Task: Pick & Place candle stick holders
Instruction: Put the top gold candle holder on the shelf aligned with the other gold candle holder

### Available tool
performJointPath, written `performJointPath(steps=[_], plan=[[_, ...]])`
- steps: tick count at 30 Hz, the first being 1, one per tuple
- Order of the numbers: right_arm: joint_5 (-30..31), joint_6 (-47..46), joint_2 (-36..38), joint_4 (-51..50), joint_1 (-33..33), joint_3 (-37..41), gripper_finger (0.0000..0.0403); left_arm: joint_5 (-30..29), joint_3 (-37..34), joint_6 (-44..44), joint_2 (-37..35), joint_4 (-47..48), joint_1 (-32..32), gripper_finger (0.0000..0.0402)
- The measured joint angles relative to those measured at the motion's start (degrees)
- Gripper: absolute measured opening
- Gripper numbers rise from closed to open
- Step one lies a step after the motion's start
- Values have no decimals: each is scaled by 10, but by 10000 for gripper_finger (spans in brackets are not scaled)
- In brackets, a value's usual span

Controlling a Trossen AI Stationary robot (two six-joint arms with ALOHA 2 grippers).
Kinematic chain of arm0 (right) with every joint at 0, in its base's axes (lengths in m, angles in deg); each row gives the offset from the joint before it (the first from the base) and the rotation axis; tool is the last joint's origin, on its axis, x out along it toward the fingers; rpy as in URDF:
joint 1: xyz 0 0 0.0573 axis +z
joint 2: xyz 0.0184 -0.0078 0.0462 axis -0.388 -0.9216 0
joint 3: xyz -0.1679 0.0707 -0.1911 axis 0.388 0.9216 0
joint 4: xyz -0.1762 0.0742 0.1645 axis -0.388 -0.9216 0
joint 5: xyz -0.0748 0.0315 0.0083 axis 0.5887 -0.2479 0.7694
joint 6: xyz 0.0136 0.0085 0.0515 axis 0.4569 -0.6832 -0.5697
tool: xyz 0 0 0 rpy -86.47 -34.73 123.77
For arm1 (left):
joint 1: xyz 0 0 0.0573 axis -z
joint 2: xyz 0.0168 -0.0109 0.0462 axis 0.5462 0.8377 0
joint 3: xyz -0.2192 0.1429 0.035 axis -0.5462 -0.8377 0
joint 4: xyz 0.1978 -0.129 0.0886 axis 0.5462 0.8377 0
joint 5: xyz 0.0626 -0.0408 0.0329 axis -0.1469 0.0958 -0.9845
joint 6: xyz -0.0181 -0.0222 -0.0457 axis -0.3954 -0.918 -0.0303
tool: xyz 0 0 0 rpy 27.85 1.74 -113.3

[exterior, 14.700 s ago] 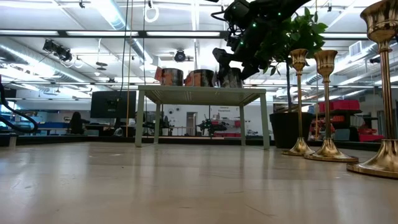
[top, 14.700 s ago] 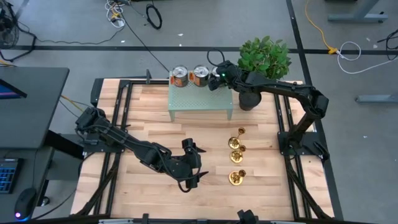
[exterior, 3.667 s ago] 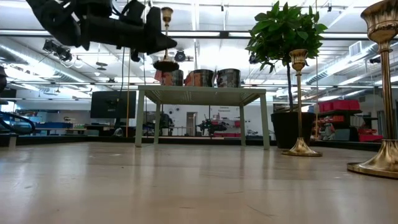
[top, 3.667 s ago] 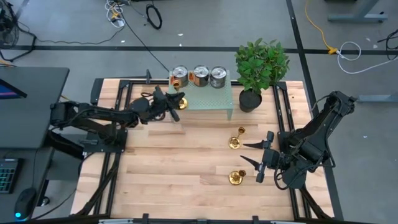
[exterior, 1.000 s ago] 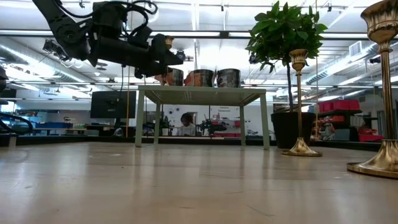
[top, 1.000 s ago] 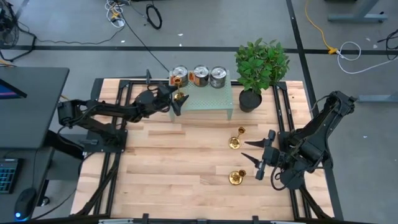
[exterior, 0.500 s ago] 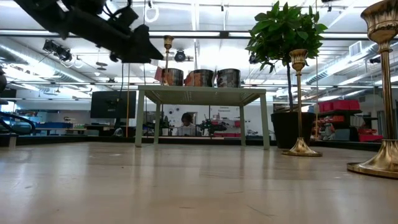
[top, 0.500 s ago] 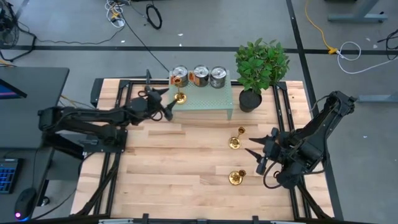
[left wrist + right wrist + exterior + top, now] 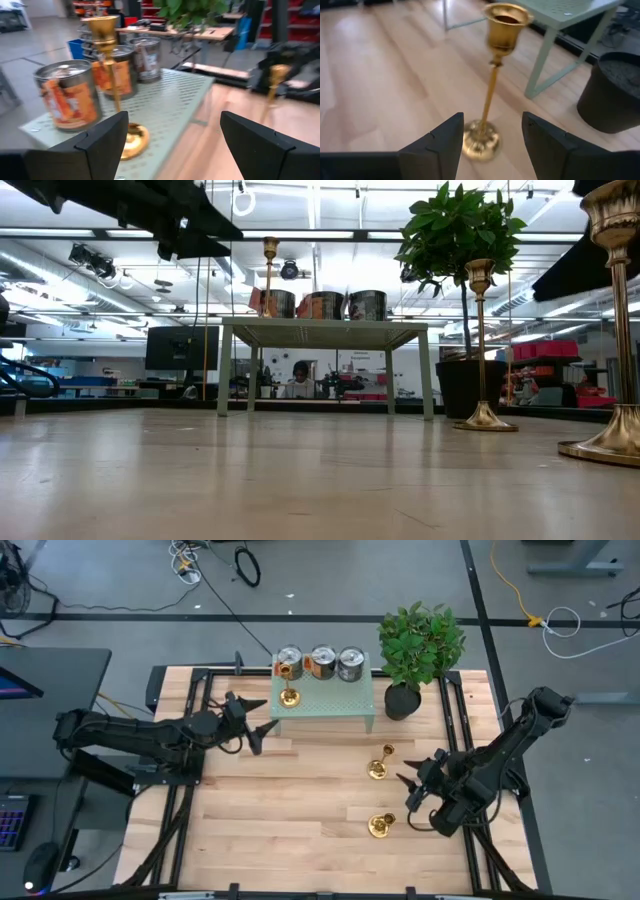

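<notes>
I grab the candlestick holder by its slender stem (image 9: 383, 759) next, with my right gripper, to place it on the green stand.
One gold candlestick holder (image 9: 288, 697) stands upright by its round base on the pale green stand (image 9: 340, 705), beside three tin cans (image 9: 320, 662); it also shows in the left wrist view (image 9: 107, 75). Two more holders stand on the wooden table, one farther (image 9: 378, 768) and one nearer (image 9: 380, 825). My left gripper (image 9: 258, 725) is open and empty, to the left of the stand (image 9: 174, 120). My right gripper (image 9: 410, 792) is open and empty just right of the two table holders. In the right wrist view (image 9: 492, 117) a holder (image 9: 492, 75) stands just ahead, in line with the gap between the fingers.
A potted plant (image 9: 420, 645) stands at the stand's right end, its dark pot (image 9: 615, 90) behind the table holders. Bare wooden table (image 9: 300, 800) lies between the two arms. In the low view the nearest holder (image 9: 620, 330) rises at the right edge.
My left gripper has let go of the holder on the green stand and drawn back toward the table's left and near edges. The holder stays upright on the stand. My right gripper has come down a little beside the two holders on the table.
</notes>
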Motion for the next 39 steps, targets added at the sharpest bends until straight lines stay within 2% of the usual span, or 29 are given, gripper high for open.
performJointPath(steps=[5, 14, 20, 24, 29, 35, 37, 39], plan=[[35, 16, 0, 118, -34, 63, 206, 0, 0, -27, 1, 0, 38, 327], [23, 240, 0, 418, -104, 146, 206, 0, 0, -28, 2, 0, 71, 327], [19, 308, 0, 508, -153, 175, 206, 3, 0, -29, 2, 0, 79, 327], [-17, 345, 0, 540, -180, 178, 197, 5, 0, -43, 2, 0, 82, 327], [-58, 362, 0, 554, -200, 179, 144, 4, 0, -43, 2, 0, 82, 327], [-66, 377, 0, 558, -202, 179, 29, 4, 0, -43, 2, 0, 82, 327], [-66, 382, 0, 561, -202, 179, 13, 4, 0, -44, 2, 0, 81, 327], [-70, 383, 0, 565, -203, 179, 16, 4, 0, -44, 2, 0, 81, 327]])
